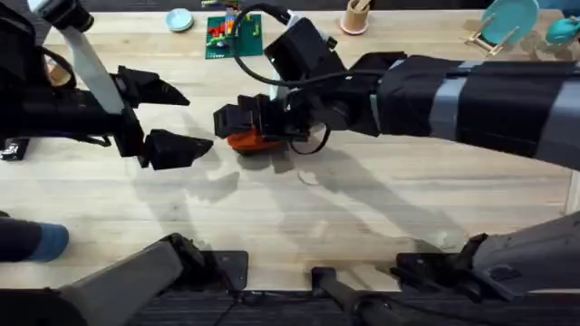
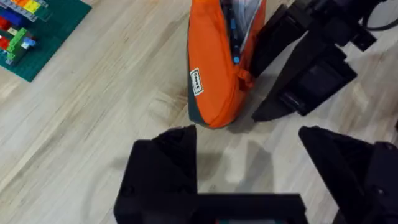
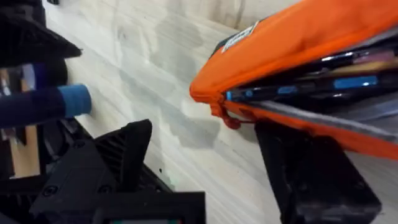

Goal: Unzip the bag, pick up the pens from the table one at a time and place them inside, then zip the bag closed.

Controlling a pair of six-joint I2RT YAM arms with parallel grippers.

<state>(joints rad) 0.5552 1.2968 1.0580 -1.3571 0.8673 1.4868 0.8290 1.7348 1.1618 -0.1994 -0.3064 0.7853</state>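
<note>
I will grab the small zipper pull (image 3: pixel 231 121) with my right gripper next. It is the only part that sticks out from the bag's wide, gaping body (image 3: pixel 311 68).
The orange bag (image 1: pixel 249 140) lies mid-table, its zipper open (image 2: pixel 214 74). Through the opening a slim dark pen (image 3: pixel 348 57) shows inside the bag (image 3: pixel 298 43), beside blue-tipped things. My right gripper (image 1: pixel 234 120) reaches in from the right and hangs at the bag's near end. It is open, one finger (image 3: pixel 305 168) against the bag's lower side and the red zipper pull (image 3: pixel 227 117) between the two. My left gripper (image 1: pixel 186 118) hovers just left of the bag, open and holding nothing (image 2: pixel 249 165).
A green baseplate with bricks (image 1: pixel 234 36) sits at the back, also close to the bag's far side (image 2: pixel 31 31). A blue dish (image 1: pixel 178 18), a cup of sticks (image 1: pixel 355 16) and a teal plate in a rack (image 1: pixel 507 23) line the far edge. Bare wood spans the front.
</note>
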